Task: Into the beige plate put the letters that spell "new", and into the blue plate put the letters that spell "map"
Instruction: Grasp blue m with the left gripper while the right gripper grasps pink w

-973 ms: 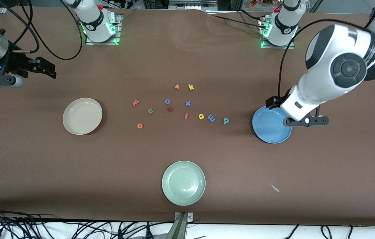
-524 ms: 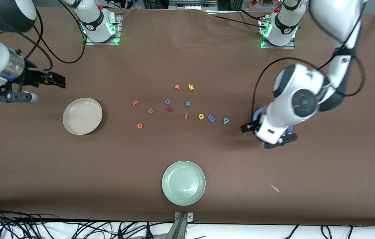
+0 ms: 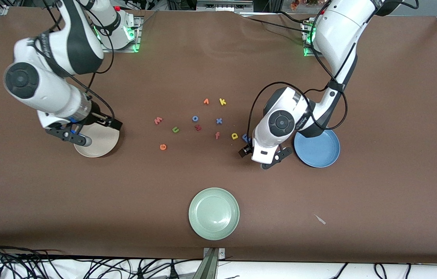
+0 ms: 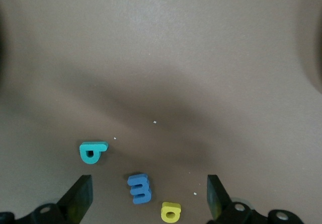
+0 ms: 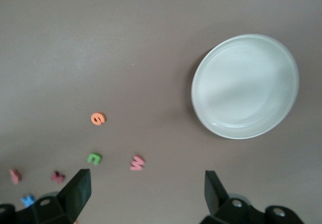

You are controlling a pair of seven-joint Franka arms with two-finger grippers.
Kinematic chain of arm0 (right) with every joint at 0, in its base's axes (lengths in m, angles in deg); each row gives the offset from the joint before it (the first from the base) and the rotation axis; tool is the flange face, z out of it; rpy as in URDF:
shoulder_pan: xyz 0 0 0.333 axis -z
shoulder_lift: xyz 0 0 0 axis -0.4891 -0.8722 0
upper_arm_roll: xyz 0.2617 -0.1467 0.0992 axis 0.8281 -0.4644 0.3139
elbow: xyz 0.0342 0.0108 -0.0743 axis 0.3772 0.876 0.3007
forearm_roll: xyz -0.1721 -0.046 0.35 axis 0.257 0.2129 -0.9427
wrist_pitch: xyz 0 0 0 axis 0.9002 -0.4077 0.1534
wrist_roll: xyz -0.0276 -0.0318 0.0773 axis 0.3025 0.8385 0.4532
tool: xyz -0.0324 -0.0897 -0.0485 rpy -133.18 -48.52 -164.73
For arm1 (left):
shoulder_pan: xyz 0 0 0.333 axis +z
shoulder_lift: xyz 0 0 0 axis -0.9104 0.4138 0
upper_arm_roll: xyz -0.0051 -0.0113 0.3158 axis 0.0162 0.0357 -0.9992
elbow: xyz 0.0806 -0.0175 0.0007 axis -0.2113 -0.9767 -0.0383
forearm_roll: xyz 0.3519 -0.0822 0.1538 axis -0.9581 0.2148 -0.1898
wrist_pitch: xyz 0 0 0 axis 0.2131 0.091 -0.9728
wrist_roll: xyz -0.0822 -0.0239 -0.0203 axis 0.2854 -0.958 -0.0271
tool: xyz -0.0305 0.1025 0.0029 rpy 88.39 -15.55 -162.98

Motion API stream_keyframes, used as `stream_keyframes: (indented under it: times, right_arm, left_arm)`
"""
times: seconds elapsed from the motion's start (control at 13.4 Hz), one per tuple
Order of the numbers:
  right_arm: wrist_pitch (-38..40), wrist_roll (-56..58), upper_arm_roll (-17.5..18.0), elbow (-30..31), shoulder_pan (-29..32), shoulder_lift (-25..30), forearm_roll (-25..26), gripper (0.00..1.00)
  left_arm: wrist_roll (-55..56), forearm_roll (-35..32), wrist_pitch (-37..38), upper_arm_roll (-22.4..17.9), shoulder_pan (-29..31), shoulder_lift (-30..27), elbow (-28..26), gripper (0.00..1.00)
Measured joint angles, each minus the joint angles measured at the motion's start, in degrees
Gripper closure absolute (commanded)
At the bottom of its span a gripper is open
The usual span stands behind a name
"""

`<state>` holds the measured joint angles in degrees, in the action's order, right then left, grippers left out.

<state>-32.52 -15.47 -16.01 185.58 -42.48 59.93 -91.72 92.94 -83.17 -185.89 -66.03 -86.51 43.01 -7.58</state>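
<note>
I should next grab the blue "m" by its arched top and leg ends with my left gripper, because it needs to go to the blue plate [image 3: 319, 151].
My left gripper [image 4: 148, 199] [image 3: 244, 152] hangs open over the blue "m" [image 4: 139, 188], which lies between its fingers. The teal "a" [image 4: 92, 151] and yellow "p" [image 4: 170, 212] [image 3: 234, 136] lie beside the "m". The blue plate [image 3: 319, 151] sits toward the left arm's end. My right gripper [image 3: 113, 123] [image 5: 147, 196] is open and empty in the air beside the beige plate [image 3: 98, 146] [image 5: 245, 86]. The salmon "w" [image 5: 137, 161] [image 3: 158, 120], green "n" [image 5: 94, 158] [image 3: 175, 130] and orange "e" [image 5: 97, 118] [image 3: 163, 147] lie on the table.
Other letters lie mid-table: blue "o" [image 3: 195, 118], a dark red one [image 3: 198, 127], blue "x" [image 3: 219, 121], orange "f" [image 3: 217, 135], yellow "k" [image 3: 222, 102]. A pale green plate [image 3: 213, 213] sits near the front edge.
Both arms have swung in from the table's ends. The left gripper went from the blue plate to over the "m". The right one came beside the beige plate. Both stayed open.
</note>
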Motion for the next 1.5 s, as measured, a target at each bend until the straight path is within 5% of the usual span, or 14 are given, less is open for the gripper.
stream_keyframes:
  times: [0.37, 0.97, 1.12, 1.27, 1.5]
  right_arm:
    - [-13.3, -24.0, 7.6, 10.4, -0.5, 0.2, -0.2, 0.00]
    - [-29.8, -36.2, 10.5, 24.8, -0.5, -1.5, -0.2, 0.01]
    - [-31.3, -37.0, 10.5, 25.0, -0.5, -4.1, -0.2, 0.01]
    - [-33.8, -37.1, 10.5, 25.0, -0.5, -7.1, -0.2, 0.01]
    - [-36.9, -37.2, 10.5, 25.0, -0.5, -10.2, -0.2, 0.05]
  left_arm:
    - [0.6, 0.0, -3.3, 0.1, -1.9, 4.8, -0.1, 0.10]
    - [2.2, 3.4, -3.1, 1.4, -2.0, 4.9, -2.9, 0.16]
    - [3.1, 3.4, -3.3, 2.0, -2.0, 4.7, -3.4, 0.26]
    - [3.2, 3.4, -4.0, 2.1, -2.0, 4.6, -4.0, 0.45]
    - [3.2, 3.4, -4.9, 2.0, -1.9, 4.2, -4.6, 0.55]
